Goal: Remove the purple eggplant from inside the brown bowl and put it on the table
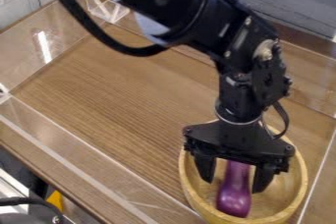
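The gripper grabs the purple eggplant's narrow end point(238, 172) next, to lift it out of the brown bowl point(292, 200) onto the table.
The brown bowl point(292, 200) sits on the table point(118, 100) at the lower right of the view. Inside it lies the purple eggplant point(237, 191), glossy, pointing toward the camera. My gripper point(238, 173) hangs straight down over the bowl, open, with one black finger point(209, 168) left of the eggplant and the other on its right. The fingertips reach down into the bowl on either side of the eggplant's far end; no grip shows. The eggplant's far end is hidden behind the gripper body.
Clear acrylic walls point(79, 154) run along the table's near and left edges. The black arm point(184, 17) reaches in from the upper left across the table. Wood-grain surface lies to the left of the bowl.
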